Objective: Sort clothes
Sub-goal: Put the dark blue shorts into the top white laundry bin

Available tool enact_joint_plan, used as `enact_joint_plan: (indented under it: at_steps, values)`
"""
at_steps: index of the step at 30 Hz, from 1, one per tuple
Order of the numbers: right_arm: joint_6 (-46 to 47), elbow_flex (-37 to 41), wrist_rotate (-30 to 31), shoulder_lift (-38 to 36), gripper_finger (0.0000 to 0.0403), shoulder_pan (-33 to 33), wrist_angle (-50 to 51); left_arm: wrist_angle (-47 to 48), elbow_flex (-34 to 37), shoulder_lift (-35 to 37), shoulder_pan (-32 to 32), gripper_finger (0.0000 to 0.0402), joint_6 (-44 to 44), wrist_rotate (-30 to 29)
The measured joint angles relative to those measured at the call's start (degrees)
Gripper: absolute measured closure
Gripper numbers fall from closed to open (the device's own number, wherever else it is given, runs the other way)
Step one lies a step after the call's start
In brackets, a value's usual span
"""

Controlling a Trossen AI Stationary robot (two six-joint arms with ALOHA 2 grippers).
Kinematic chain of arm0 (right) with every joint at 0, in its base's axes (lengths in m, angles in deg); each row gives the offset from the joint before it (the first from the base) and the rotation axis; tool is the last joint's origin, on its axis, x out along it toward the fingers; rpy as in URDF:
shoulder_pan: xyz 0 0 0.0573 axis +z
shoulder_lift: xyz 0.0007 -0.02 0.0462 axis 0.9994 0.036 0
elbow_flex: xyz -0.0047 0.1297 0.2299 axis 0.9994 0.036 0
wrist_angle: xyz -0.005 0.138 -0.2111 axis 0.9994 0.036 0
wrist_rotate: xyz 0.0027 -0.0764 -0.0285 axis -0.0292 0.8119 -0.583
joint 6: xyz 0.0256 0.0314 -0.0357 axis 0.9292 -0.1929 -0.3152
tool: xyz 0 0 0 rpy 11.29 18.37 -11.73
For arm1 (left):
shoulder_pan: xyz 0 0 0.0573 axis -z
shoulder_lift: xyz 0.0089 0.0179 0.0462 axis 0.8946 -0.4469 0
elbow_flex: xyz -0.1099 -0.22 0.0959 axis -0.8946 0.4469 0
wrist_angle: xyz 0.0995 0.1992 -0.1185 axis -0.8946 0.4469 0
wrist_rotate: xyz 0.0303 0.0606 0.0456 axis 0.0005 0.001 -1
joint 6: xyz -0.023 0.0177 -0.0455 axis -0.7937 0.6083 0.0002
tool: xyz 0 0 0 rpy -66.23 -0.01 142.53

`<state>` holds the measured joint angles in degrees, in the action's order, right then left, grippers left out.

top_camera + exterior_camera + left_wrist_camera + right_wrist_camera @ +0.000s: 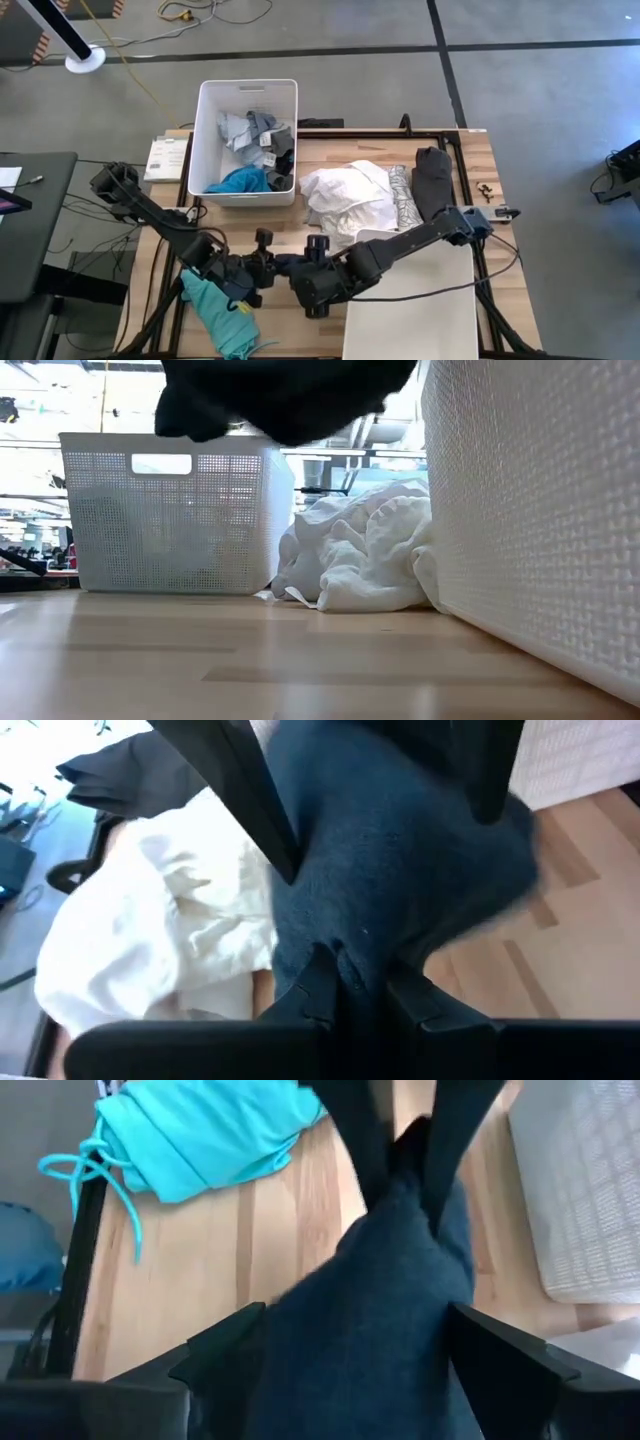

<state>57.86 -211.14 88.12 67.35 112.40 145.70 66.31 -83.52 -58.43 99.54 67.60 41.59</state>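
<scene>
I should next grab the dark blue-grey garment by its broad body (370, 1330) with my right gripper, so that the garment can be sorted into the white bin.
A dark blue-grey garment (400, 850) hangs over the table's near middle between my two grippers. My left gripper (365, 975), coming from the table's left, is shut on it. My right gripper (350, 1340), coming from the right, stands open with the same garment (370, 1300) running between its fingers. A teal garment (215, 305) lies on the table's near left corner. A white garment (350, 195), a grey-white patterned one (400, 195) and a dark grey one (432, 180) lie in a row across the middle right. My left gripper pinches a bunched fold of the dark garment (362, 952) between its two fingers, slanting down from the table's left. The cloth runs on from the fingers toward my right gripper and hangs clear of the table (280, 405). My right gripper has the cloth between its open fingers (225, 1350); I cannot tell whether they touch it.
A white bin (222, 110) holding several garments stands at the far left. A second white bin (455, 300) stands at the near right, close to my right arm. Bare wood lies under both grippers.
</scene>
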Motion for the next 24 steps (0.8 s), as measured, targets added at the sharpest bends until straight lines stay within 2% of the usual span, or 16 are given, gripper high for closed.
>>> enact_joint_plan:
  at_steps: [7,15,20,24]
  values:
    - [0.9,-0.01,0.5,2.39,0.0081,-0.96,2.8,2.65,-3.31,-0.05,2.06,0.038,1.17,-0.23]
    - [1.1,0.02,1.23,2.77,0.0091,-1.35,0.71,3.25,-3.85,0.08,3.48,0.038,0.36,-0.62]
    - [1.53,0.02,1.46,2.77,0.0144,-1.26,0.77,5.04,-3.85,0.08,3.5,0.038,-0.95,-0.57]
    - [1.53,0.02,1.56,2.77,0.0224,-1.24,0.98,5.96,-3.85,0.08,3.56,0.0376,-1.22,-0.53]
